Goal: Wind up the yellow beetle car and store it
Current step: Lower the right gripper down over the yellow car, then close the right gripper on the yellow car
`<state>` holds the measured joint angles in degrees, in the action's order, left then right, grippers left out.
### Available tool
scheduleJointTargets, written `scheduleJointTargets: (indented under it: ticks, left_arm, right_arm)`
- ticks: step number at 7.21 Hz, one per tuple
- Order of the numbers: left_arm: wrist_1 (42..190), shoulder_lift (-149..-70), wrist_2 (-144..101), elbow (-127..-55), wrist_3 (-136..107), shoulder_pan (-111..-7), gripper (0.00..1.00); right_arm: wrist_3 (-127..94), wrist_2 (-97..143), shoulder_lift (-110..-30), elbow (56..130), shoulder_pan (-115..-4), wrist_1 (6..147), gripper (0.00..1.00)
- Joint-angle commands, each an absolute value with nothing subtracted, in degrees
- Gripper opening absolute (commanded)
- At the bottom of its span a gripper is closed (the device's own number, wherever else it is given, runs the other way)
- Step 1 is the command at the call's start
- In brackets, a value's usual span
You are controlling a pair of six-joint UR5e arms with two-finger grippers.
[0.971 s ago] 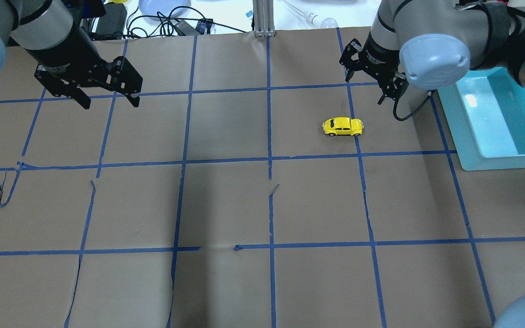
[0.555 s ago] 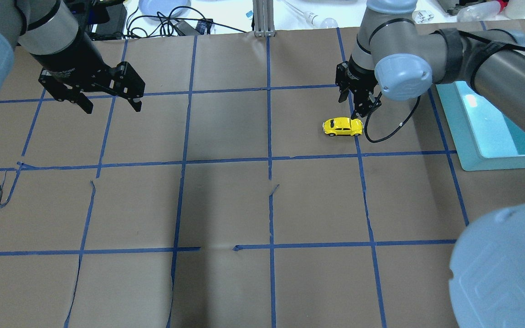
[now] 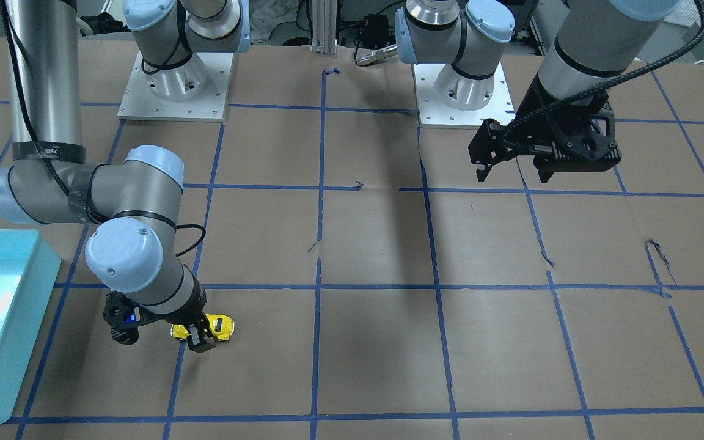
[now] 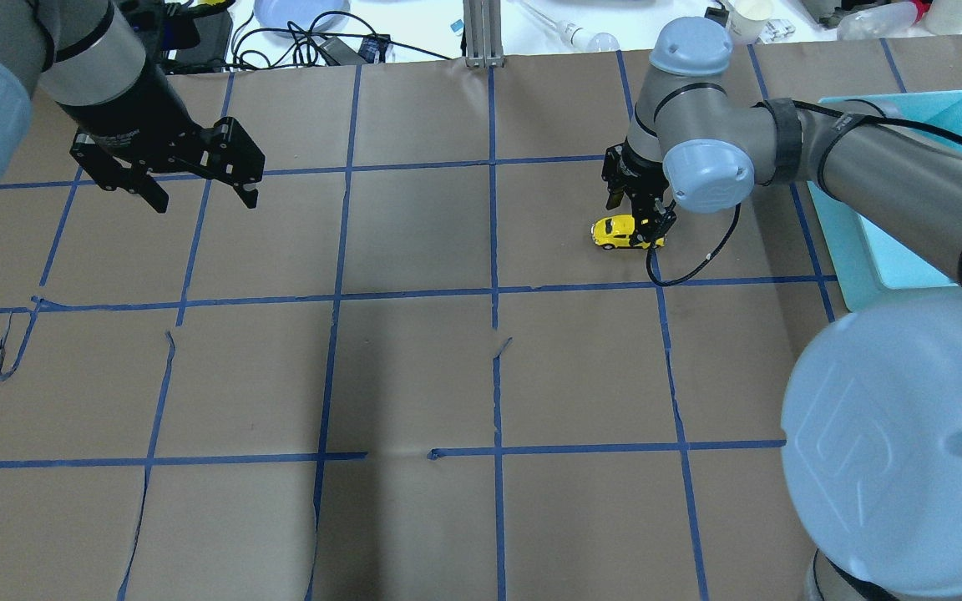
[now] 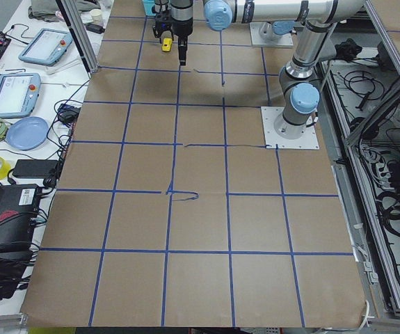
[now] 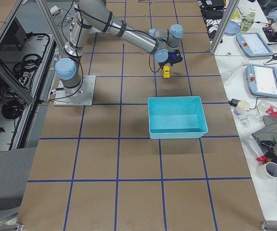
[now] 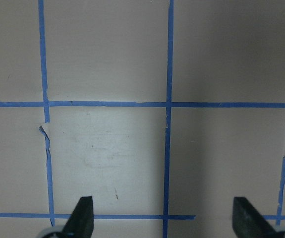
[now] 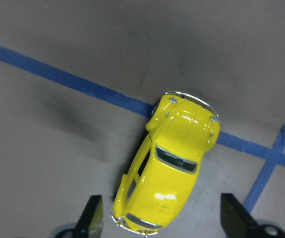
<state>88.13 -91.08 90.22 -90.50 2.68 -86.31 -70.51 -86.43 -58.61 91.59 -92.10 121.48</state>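
My right gripper grabs the yellow beetle car [image 3: 222, 326] by its sides next, and then I store the car in the teal bin.
The yellow beetle car [image 4: 617, 233] stands on the brown paper table, right of centre near a blue tape crossing. My right gripper [image 4: 636, 219] is low over it and open, with one finger on each side of the car. In the right wrist view the car [image 8: 174, 166] lies between the two fingertips [image 8: 90, 217], and I see no contact with its sides. In the front view the gripper [image 3: 159, 336] hides part of the car [image 3: 222, 326]. My left gripper [image 4: 201, 197] is open and empty, raised over the far left of the table, and also shows in the front view [image 3: 513, 176].
A teal bin [image 4: 872, 250] stands at the right edge of the table, partly hidden by my right arm; it also shows in the front view [image 3: 28, 287]. Blue tape lines grid the brown paper. Cables and a plate lie beyond the far edge.
My right gripper has come almost straight down to straddle the car. The car has not moved. The left gripper has barely shifted.
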Motion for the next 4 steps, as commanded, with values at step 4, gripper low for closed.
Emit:
scheduleJointTargets:
  ticks: [4]
  left_arm:
    - [88.3,-90.7,90.4,-90.5,2.7,-86.2,1.0]
  right_arm:
    - [-70.6,-87.5,-57.9,92.4,-91.9,122.5,0.88]
